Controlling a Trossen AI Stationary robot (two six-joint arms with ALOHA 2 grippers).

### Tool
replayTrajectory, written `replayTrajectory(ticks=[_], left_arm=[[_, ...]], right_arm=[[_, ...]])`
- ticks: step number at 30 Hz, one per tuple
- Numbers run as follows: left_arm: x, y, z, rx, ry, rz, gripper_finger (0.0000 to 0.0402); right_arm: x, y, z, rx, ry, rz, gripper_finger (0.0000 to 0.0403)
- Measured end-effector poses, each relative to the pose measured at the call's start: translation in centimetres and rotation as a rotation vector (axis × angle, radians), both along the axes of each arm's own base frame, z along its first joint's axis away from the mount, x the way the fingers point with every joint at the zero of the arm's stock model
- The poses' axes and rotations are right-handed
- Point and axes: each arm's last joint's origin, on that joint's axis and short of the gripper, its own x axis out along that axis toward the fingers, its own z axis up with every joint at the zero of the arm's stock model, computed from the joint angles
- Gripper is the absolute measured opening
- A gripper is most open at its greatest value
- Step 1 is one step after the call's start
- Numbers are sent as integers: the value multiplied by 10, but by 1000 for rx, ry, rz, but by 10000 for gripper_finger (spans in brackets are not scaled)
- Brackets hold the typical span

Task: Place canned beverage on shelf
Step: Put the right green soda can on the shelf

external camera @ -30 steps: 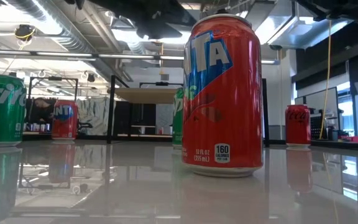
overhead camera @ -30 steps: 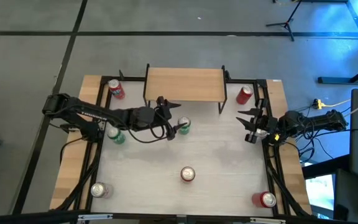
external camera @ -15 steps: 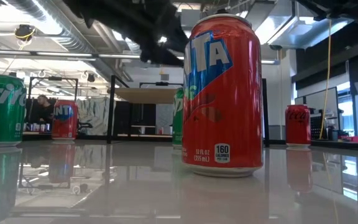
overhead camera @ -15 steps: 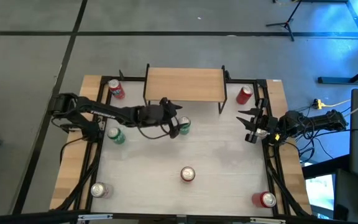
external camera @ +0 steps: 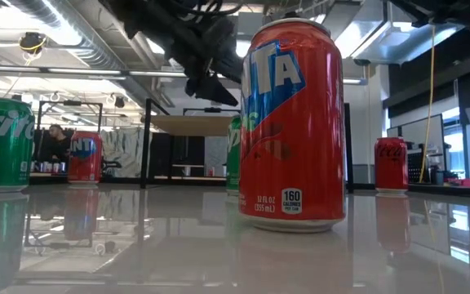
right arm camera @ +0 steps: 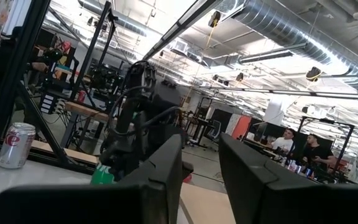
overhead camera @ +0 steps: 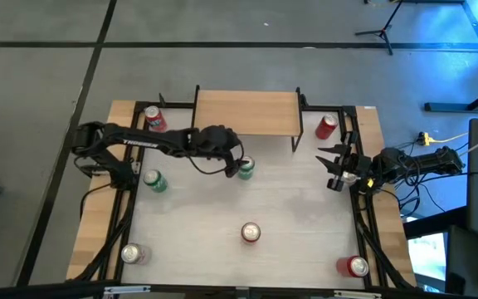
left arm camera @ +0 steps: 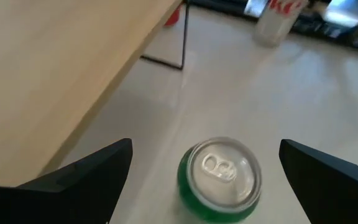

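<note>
The green can should go on the shelf point(overhead camera: 246, 113), so I should first grab it with my left gripper next, by its green side point(overhead camera: 245, 174) beside the silver lid.
A green can point(overhead camera: 245, 167) stands upright on the white table just in front of the shelf point(overhead camera: 246, 113), a light-wood board on thin black legs. My left gripper point(overhead camera: 233, 164) hovers over this can, open. In the left wrist view its two fingers stand wide on either side of the can's silver top point(left arm camera: 220, 170) without touching it, and the shelf's board point(left arm camera: 55, 74) lies beside it. In the low view the left gripper point(external camera: 210, 77) hangs above the can point(external camera: 235, 151). My right gripper point(overhead camera: 333, 167) waits partly open at the table's right side.
Other upright cans: a red one point(overhead camera: 153, 119) left of the shelf, a red one point(overhead camera: 325, 126) right of it, a green one point(overhead camera: 153, 179) at the left, a red one point(overhead camera: 250, 232) at mid-front, a silver one point(overhead camera: 131, 253) front left, a red one point(overhead camera: 355, 266) front right.
My left gripper has moved toward the far edge and a little right, coming over the green can in front of the shelf. The can has stayed where it was.
</note>
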Motion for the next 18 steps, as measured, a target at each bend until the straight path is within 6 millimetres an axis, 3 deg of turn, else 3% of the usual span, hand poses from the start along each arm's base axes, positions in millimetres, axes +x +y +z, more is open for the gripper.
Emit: replayTrajectory(ticks=[4,10,18], left_arm=[[10,0,8,-5,43,-22,397],[28,3,0,-16,131,-27,397],[34,3,-11,-33,187,-71,396]], right_arm=[[0,0,0,0,0,0,105],[0,0,0,0,2,-1,105],[0,0,0,-1,3,0,105]])
